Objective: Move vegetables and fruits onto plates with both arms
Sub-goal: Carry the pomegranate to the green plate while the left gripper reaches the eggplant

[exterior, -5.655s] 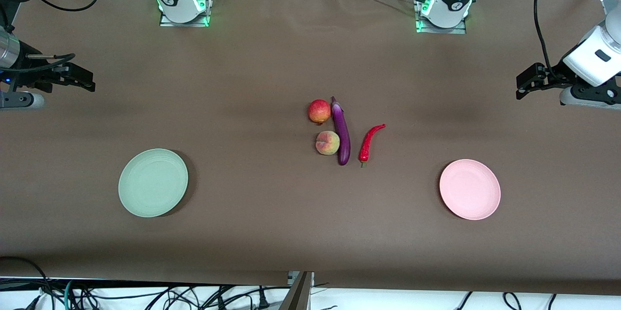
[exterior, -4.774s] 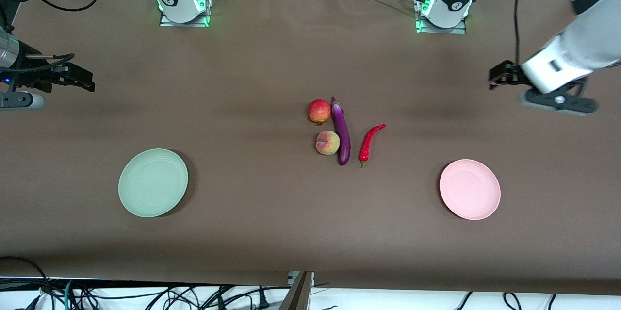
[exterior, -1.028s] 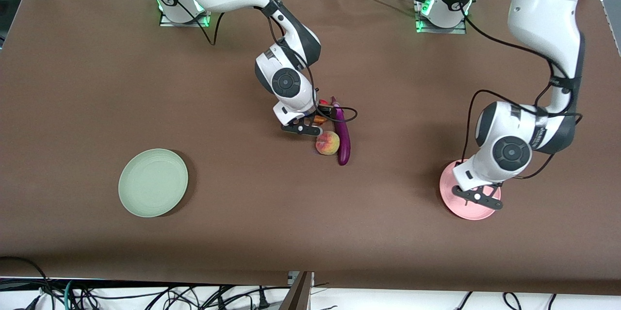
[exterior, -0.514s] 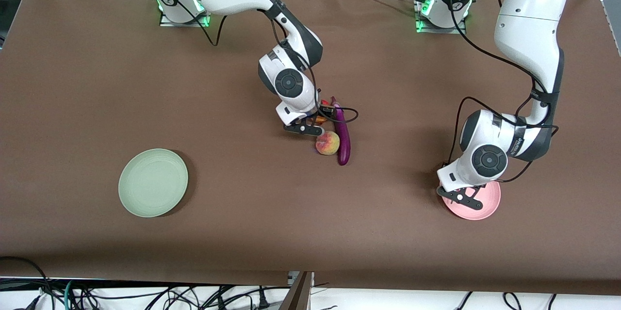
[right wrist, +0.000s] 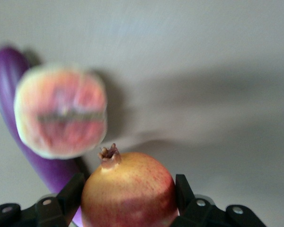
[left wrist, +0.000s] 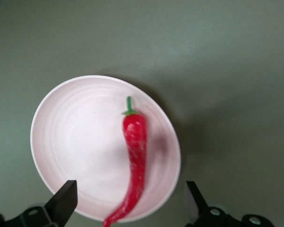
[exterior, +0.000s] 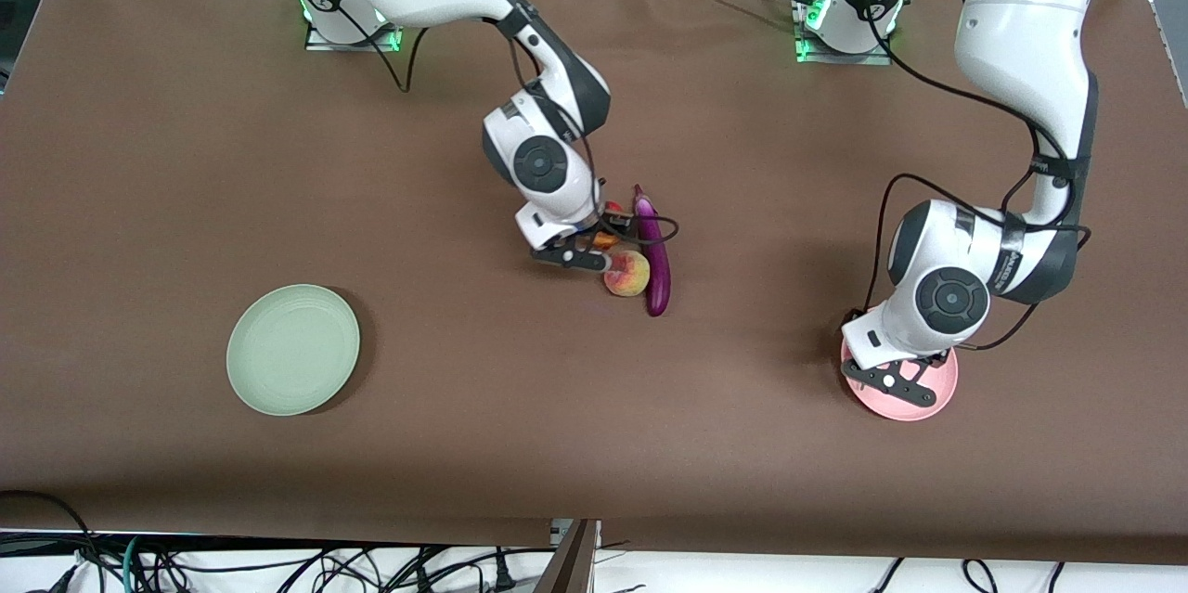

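Observation:
The purple eggplant needs to go to the pink plate, so my left gripper should next pick it up around the middle of its body.
My right gripper (exterior: 574,255) is shut on the red fruit (right wrist: 132,177) with the yellowish patch. It holds the fruit just over the table beside the peach-coloured fruit (exterior: 627,274). The purple eggplant (exterior: 655,259) lies against that fruit; both also show in the right wrist view, the peach-coloured fruit (right wrist: 60,111) and the eggplant (right wrist: 7,78). My left gripper (exterior: 893,379) is open and hovers over the pink plate (exterior: 942,393). In the left wrist view the red chili (left wrist: 135,142) lies loose on the pink plate (left wrist: 61,132), between the spread fingers (left wrist: 65,198). The mint green plate (exterior: 292,349) holds nothing.
The brown table cloth (exterior: 464,407) covers the whole table. The two arm bases (exterior: 348,13) stand along the edge farthest from the front camera. Cables hang below the table's near edge.
The chili has gone from the table to the pink plate. My right gripper has come down to the red fruit and closed on it. My left gripper has moved far down over the pink plate.

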Controlling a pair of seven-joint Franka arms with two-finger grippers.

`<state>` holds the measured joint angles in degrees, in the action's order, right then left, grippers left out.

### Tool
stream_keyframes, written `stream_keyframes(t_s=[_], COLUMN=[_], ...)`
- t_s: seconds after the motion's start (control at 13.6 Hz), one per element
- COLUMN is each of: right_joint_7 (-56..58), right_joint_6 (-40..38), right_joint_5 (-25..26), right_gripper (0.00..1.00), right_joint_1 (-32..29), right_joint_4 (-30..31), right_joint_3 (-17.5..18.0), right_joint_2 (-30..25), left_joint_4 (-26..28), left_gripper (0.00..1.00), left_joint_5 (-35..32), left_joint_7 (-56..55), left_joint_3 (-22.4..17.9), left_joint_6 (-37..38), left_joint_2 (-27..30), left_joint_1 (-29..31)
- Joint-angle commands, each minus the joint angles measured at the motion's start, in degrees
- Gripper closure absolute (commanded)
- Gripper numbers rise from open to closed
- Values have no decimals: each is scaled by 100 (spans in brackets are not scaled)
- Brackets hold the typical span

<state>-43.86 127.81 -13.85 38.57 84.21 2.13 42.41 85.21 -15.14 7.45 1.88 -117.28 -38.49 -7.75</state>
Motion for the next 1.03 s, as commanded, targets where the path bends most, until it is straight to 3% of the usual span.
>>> stream_keyframes(t_s=[0.0,0.15,0.29,0.37,0.51,0.73,0.95], right_joint_7=[1199,2210,3003,3563,4295,4894,5273], right_joint_6=[-1017,-1345,-1381,-1364,-1303,-900,-591], right_joint_5=[-56,-39,118,502,743,761,770], right_gripper=[71,71,71,71,70,70,69], right_joint_1=[-1022,-1832,-2404,-2833,-3345,-3785,-4006], right_joint_4=[113,104,113,113,113,104,113], right_joint_3=[33,33,7,-150,-151,-160,-178], right_joint_2=[-593,-637,-638,-577,-410,-199,-40], left_joint_4=[84,101,189,346,627,1155,1226], left_gripper=[0,0,0,0,0,0,0], left_joint_5=[45,527,635,652,652,635,565], left_joint_7=[11,-250,-1249,-2133,-2746,-3580,-4233], left_joint_3=[75,451,1030,1529,1998,2009,1983], left_joint_6=[608,1143,1444,1393,816,-231,-812], left_joint_2=[446,649,711,685,492,422,123], left_joint_1=[-148,-192,-227,-227,-402,-911,-1211])
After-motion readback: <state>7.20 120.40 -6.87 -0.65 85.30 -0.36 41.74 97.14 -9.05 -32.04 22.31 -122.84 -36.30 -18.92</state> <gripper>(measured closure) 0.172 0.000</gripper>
